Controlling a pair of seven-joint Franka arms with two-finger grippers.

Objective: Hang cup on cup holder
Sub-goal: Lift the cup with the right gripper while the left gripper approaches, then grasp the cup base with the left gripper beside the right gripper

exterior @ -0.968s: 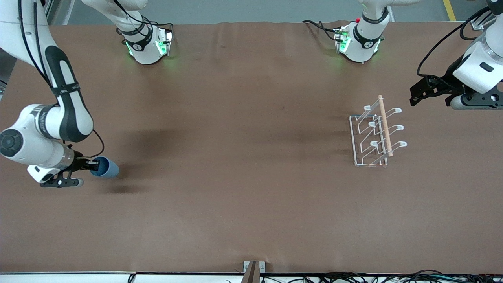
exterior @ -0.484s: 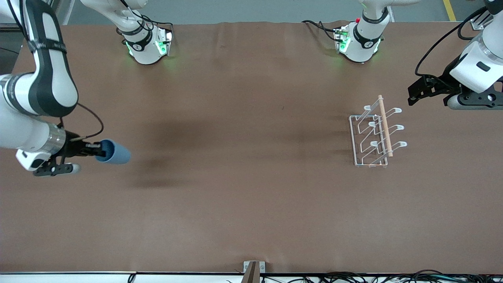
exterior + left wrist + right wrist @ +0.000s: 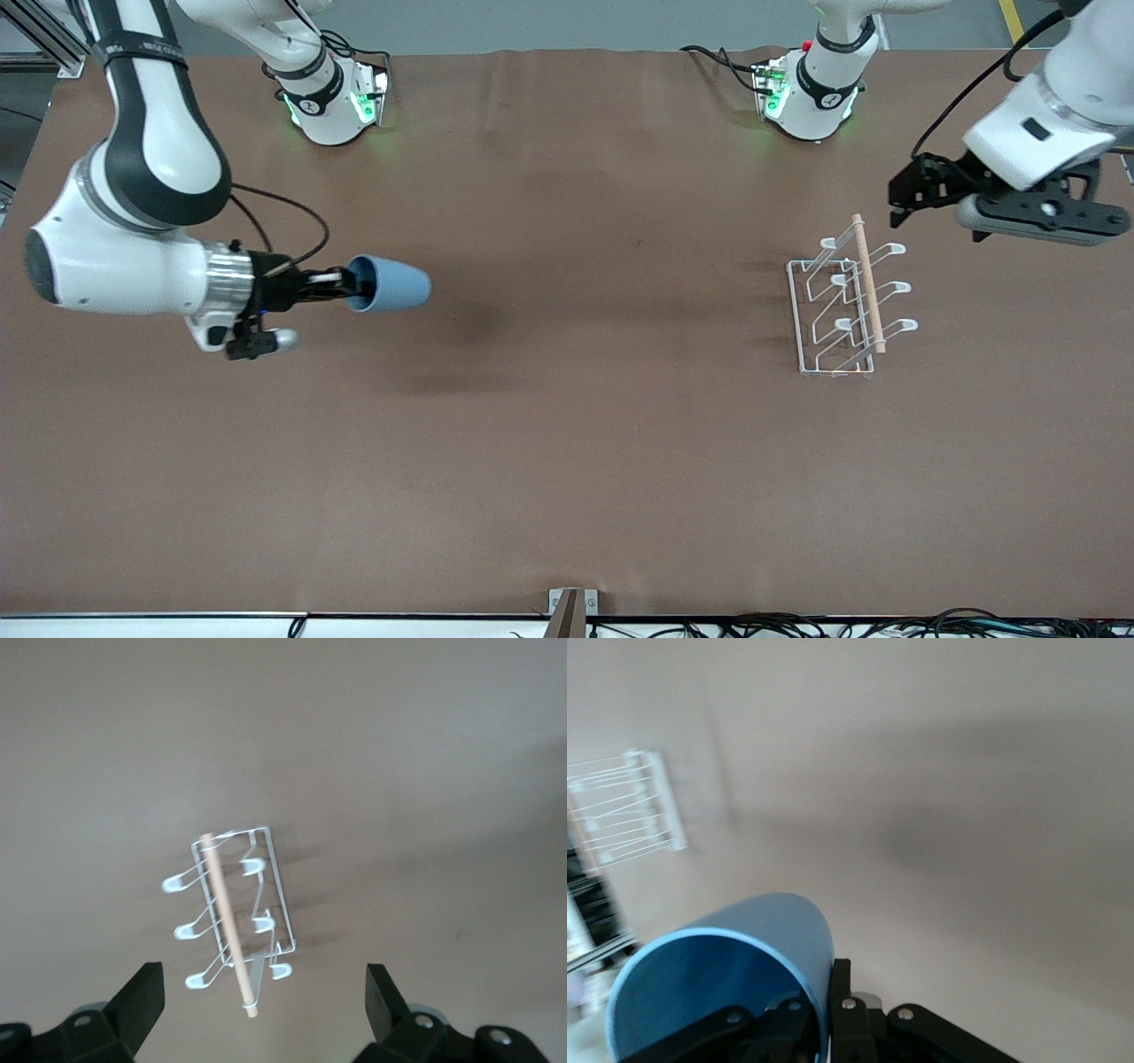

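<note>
I should next grab the cup's side near its base with my left gripper, so the light-blue cup's open rim stays free to hang on the cup holder (image 3: 842,306) (image 3: 237,912).
My right gripper (image 3: 347,285) is shut on the rim of the light-blue cup (image 3: 390,284) and holds it on its side in the air over the table's right-arm half. In the right wrist view the cup (image 3: 744,966) has one finger inside its wall and one outside. The cup holder (image 3: 842,306), a white wire rack with a wooden rod, stands toward the left arm's end of the table; it also shows in the left wrist view (image 3: 235,921) and the right wrist view (image 3: 625,811). My left gripper (image 3: 912,190) is open and empty, in the air above and beside the rack.
The two arm bases (image 3: 332,97) (image 3: 806,93) stand along the table edge farthest from the front camera. A small metal bracket (image 3: 571,607) sits at the table's nearest edge. The brown table (image 3: 576,443) holds nothing else.
My right gripper has lifted the cup and carried it toward the table's middle and the rack. My left gripper has shifted a little closer to the rack.
</note>
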